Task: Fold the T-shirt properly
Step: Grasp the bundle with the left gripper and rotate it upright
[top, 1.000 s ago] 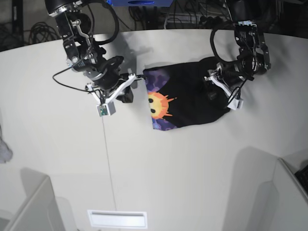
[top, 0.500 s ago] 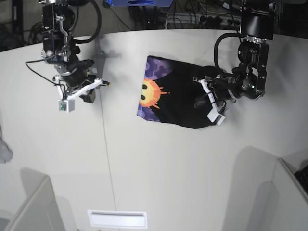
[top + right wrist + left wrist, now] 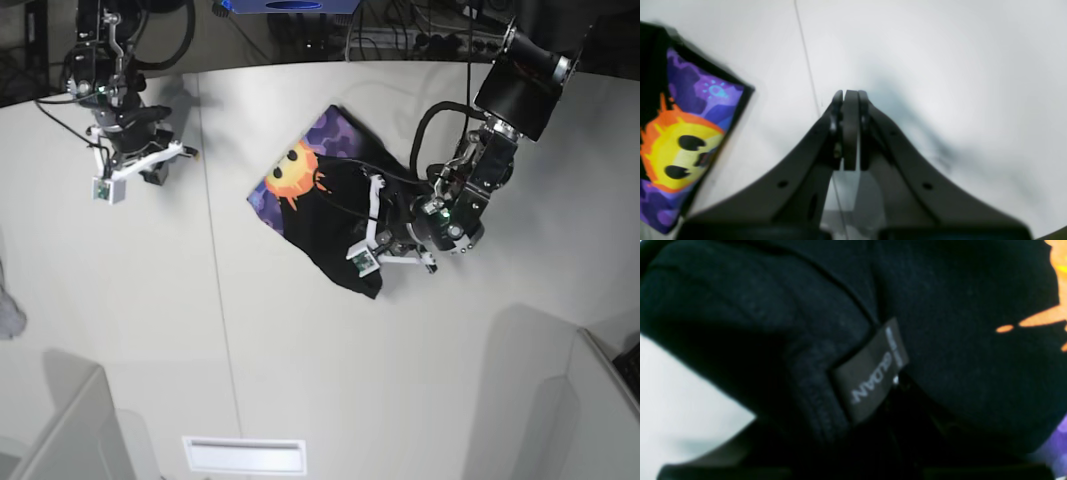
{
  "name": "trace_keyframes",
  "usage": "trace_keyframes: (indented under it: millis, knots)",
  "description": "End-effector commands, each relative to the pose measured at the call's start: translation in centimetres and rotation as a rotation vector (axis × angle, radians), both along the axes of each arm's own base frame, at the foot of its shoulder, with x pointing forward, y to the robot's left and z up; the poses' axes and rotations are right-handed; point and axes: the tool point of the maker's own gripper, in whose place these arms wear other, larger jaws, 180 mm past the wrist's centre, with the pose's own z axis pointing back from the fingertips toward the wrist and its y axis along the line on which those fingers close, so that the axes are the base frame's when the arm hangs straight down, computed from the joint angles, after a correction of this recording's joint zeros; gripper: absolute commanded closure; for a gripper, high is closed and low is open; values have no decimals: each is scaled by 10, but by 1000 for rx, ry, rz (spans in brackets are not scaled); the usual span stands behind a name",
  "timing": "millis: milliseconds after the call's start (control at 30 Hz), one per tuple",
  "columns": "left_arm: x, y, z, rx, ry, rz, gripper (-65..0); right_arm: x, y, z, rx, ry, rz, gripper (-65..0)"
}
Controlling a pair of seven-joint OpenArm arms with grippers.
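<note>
I need to turn the T-shirt straight by moving my left gripper about 10 cm across, toward my right arm's side, before I release it, because the T-shirt's held edge (image 3: 352, 285) and sun-face print (image 3: 295, 172) slant across the table.
The black T-shirt (image 3: 335, 215) lies folded on the white table (image 3: 300, 350), its sun-face print (image 3: 295, 172) turned up at the far left corner. My left gripper (image 3: 392, 243) is at the shirt's near right edge, shut on the T-shirt. In the left wrist view, black cloth (image 3: 940, 323) and a neck label (image 3: 870, 373) fill the frame, and the fingers are lost in the dark. My right gripper (image 3: 150, 165) hovers far left of the shirt, shut and empty. The right wrist view shows it (image 3: 850, 95) over bare table, with the T-shirt's print (image 3: 683, 146) at the left.
A small grey-white cloth scrap (image 3: 8, 315) lies at the table's left edge. A white slotted plate (image 3: 243, 455) sits near the front edge. Grey partitions stand at the front left (image 3: 60, 430) and front right (image 3: 580, 400). Cables hang behind the table.
My left arm has dragged the T-shirt to the left and turned it, so the print now points to the far left. My right arm has pulled away to the far left, still shut.
</note>
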Motion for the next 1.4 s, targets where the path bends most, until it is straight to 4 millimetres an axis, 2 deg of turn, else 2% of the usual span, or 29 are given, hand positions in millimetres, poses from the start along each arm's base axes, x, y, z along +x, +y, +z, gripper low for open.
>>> trace_keyframes:
  millis: [0, 333, 567, 833, 1067, 1200, 1367]
  knots:
    - [9, 0, 7, 38, -30, -28, 0, 5, -3, 10, -8, -42, -3, 0]
    - [11, -65, 24, -8, -151, -295, 0, -2, 14, 4, 56, -27, -36, 0]
    - [9, -95, 35, -15, -218, -460, 0, 0, 27, 3, 103, -31, -63, 0]
    - [-1, -105, 29, 11, -202, -626, 0, -2, 29, 2, 112, -26, -72, 0]
    - [1, -116, 26, 85, -276, -702, 0, -8, 0, 1, 110, -28, -200, 0]
    - [-12, -124, 23, 91, -258, -790, 0, -10, -2, 0, 108, -24, -206, 0]
    - [-16, -121, 18, 93, -245, -779, 0, -13, -5, -2, 99, -17, -204, 0]
